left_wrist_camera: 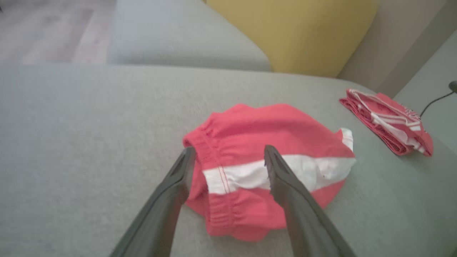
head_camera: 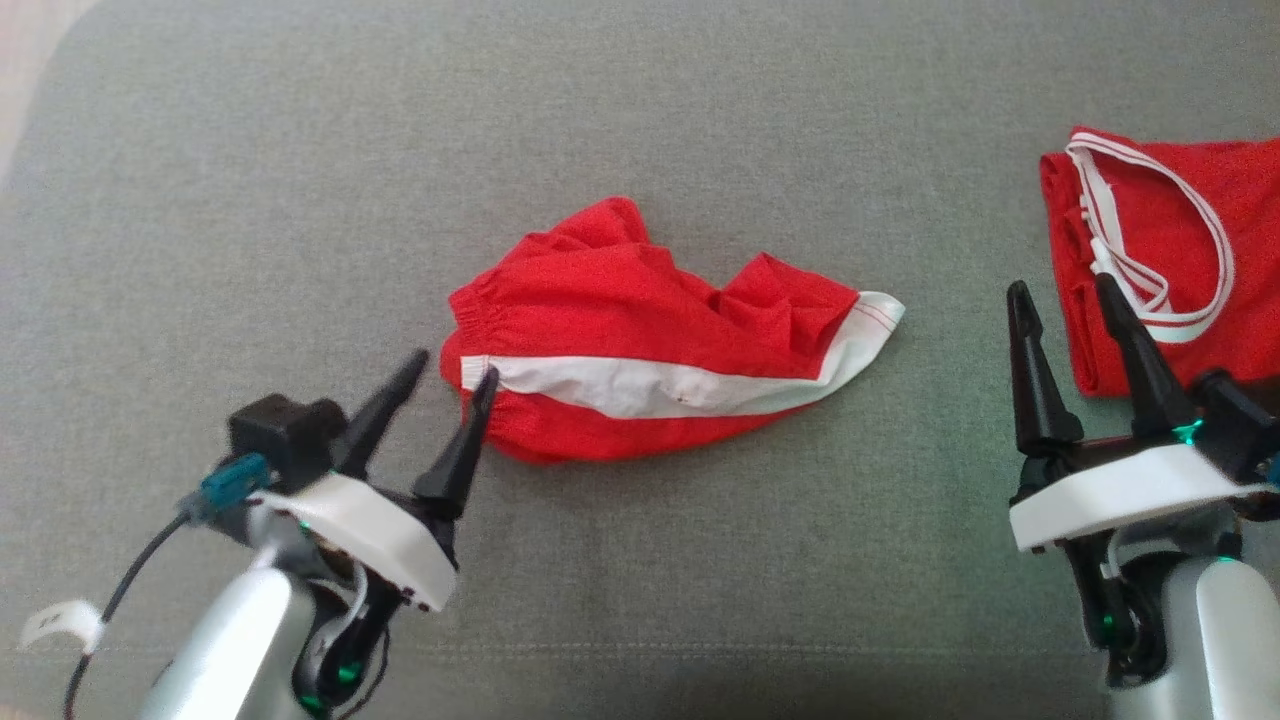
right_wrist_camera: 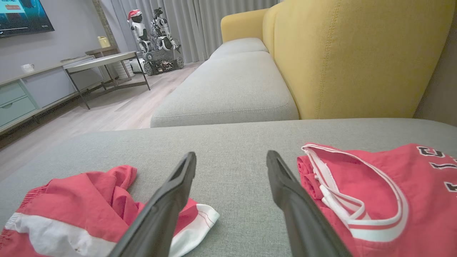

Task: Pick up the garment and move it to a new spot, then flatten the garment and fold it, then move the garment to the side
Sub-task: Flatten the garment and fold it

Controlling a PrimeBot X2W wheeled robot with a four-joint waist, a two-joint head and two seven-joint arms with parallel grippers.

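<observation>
I should grab the crumpled red shorts (head_camera: 648,312) by their elastic waistband (head_camera: 469,318) with my left gripper next. Then I can move them to a new spot.
The garment (head_camera: 640,300) is a pair of red shorts with a white side stripe, lying crumpled in the middle of the grey cushion (head_camera: 250,200). My left gripper (head_camera: 455,365) is open at the garment's elastic waistband end, its right fingertip at the cloth's edge. In the left wrist view the open left gripper (left_wrist_camera: 229,149) frames the waistband of the garment (left_wrist_camera: 267,132), with nothing gripped. My right gripper (head_camera: 1060,285) stands open to the right of the garment, with nothing between its fingers. From the right wrist, the right gripper (right_wrist_camera: 231,154) points over bare cushion, with the garment (right_wrist_camera: 82,192) at the lower left.
A folded red jersey (head_camera: 1170,230) with white trim lies at the cushion's right edge, just beyond my right fingers; it appears as the jersey (right_wrist_camera: 392,185) and the jersey (left_wrist_camera: 387,121). A yellow sofa back (right_wrist_camera: 357,53) rises behind. Wooden floor (right_wrist_camera: 117,107) lies to the left.
</observation>
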